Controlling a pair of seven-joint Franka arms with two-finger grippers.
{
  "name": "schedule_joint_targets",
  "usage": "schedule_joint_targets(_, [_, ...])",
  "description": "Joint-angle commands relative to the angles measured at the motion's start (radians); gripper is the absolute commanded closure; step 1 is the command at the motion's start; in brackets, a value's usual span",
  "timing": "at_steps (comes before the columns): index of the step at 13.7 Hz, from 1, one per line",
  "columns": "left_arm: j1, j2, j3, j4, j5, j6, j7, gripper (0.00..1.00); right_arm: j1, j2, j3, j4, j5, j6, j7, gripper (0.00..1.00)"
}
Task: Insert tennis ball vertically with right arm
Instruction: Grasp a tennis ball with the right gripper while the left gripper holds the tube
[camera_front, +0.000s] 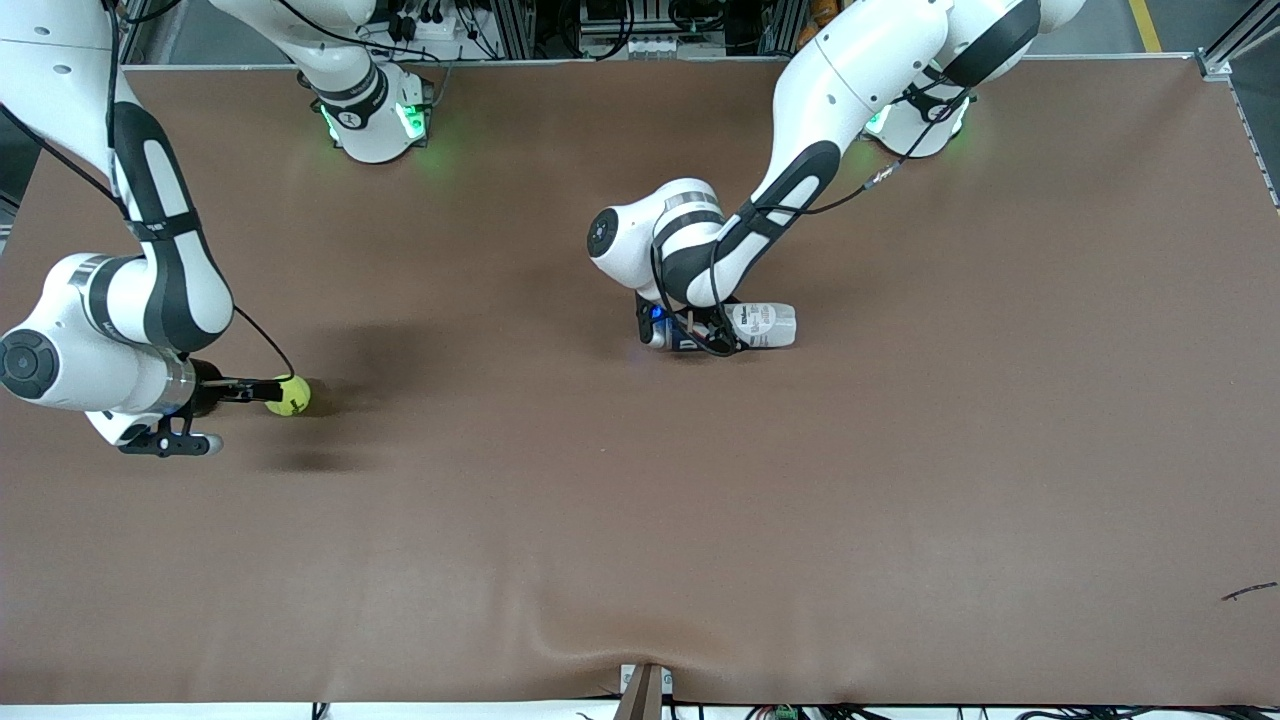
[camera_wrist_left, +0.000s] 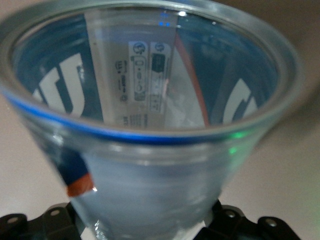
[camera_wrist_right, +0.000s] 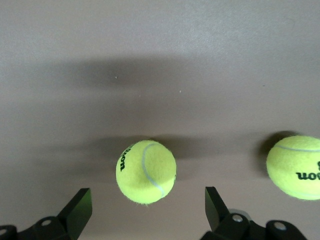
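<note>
My right gripper should next grab the tennis ball by its fuzzy round sides beside the Wilson print. Then it can insert it vertically into the can (camera_front: 765, 325).
A yellow-green tennis ball (camera_front: 289, 395) (camera_wrist_right: 146, 171) rests on the brown table (camera_front: 640, 520) toward the right arm's end. My right gripper (camera_front: 258, 392) (camera_wrist_right: 147, 199) is well above it and open, the ball just ahead of the gap, untouched. A clear ball can (camera_front: 765, 325) with a blue label lies on its side mid-table. My left gripper (camera_front: 700, 335) is down over the can's end; the can (camera_wrist_left: 150, 125) fills the left wrist view and the jaws show at the bottom.
A second tennis ball (camera_wrist_right: 297, 167) lies beside the first in the right wrist view; the front view does not show it. Both arm bases (camera_front: 375, 120) (camera_front: 915, 125) stand along the table's back edge. A small bracket (camera_front: 645, 690) sits at the front edge.
</note>
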Motion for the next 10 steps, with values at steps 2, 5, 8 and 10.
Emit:
schedule_joint_targets(2, [-0.001, 0.005, 0.001, -0.004, -0.006, -0.006, -0.008, 0.28, -0.014, 0.023, 0.008, -0.035, -0.014, 0.077, -0.008, 0.0])
schedule_joint_targets(5, [-0.006, 0.0, 0.001, 0.003, -0.006, -0.006, -0.008, 0.39, -0.013, 0.037, 0.008, -0.102, -0.014, 0.189, -0.006, 0.0])
schedule_joint_targets(8, [-0.012, -0.026, -0.005, 0.016, 0.008, -0.008, -0.003, 0.39, 0.0, 0.052, 0.008, -0.115, -0.012, 0.2, -0.005, 0.0])
schedule_joint_targets(10, [-0.032, -0.033, -0.011, 0.085, 0.005, 0.003, -0.008, 0.4, -0.009, 0.066, 0.008, -0.113, -0.012, 0.203, -0.009, 0.01])
